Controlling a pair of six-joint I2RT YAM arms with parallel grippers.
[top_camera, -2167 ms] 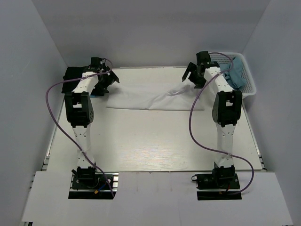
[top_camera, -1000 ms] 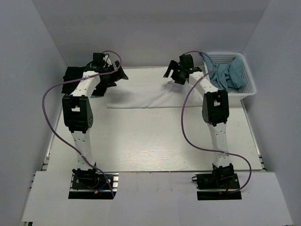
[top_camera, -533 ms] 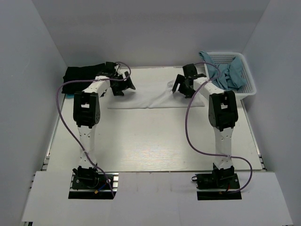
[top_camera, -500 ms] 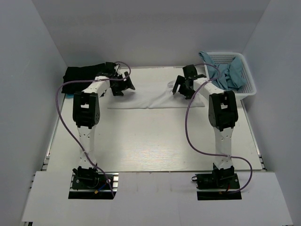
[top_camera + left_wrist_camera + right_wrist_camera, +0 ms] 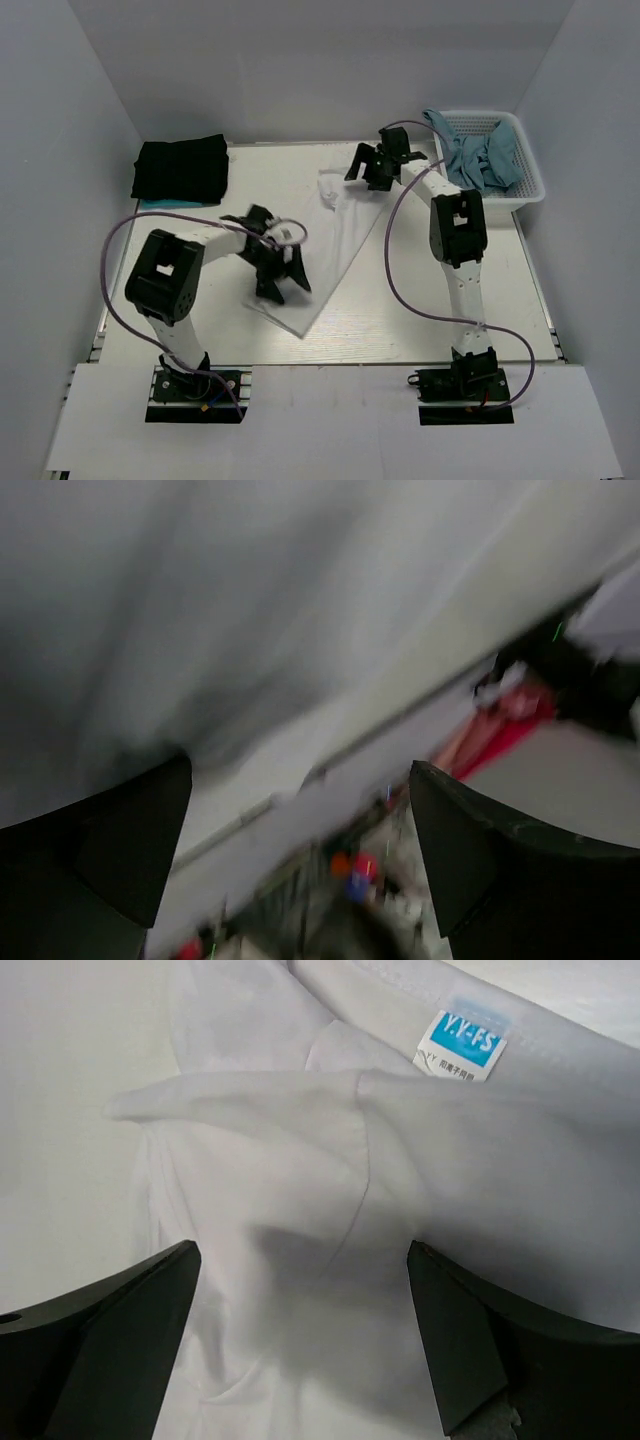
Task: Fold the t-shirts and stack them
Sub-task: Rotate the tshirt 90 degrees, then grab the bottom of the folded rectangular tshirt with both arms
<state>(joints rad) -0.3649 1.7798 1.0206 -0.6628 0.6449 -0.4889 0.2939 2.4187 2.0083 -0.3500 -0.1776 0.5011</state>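
Note:
The left gripper should next grab one corner of the white t-shirt's near end to fold it toward the collar, and the other corner is left for the right gripper.
The white t-shirt (image 5: 335,235) lies in a long diagonal strip from the back centre toward the near middle of the table. My left gripper (image 5: 282,285) hangs open over its near end; the left wrist view is motion-blurred, with white cloth (image 5: 200,600) above the spread fingers (image 5: 120,850) and nothing between them. My right gripper (image 5: 365,172) is open above the shirt's far end, just over the rumpled collar area (image 5: 300,1160) with its blue neck label (image 5: 466,1042). The black t-shirt (image 5: 180,168) lies folded at the back left corner.
A white basket (image 5: 528,190) at the back right holds a crumpled teal cloth (image 5: 485,155). Grey walls close in the table on three sides. The near table edge and arm base show blurred in the left wrist view.
The white t-shirt has swung from lying straight across the back to a diagonal. My left arm swept from the back left to the near middle. My right gripper shifted to the left.

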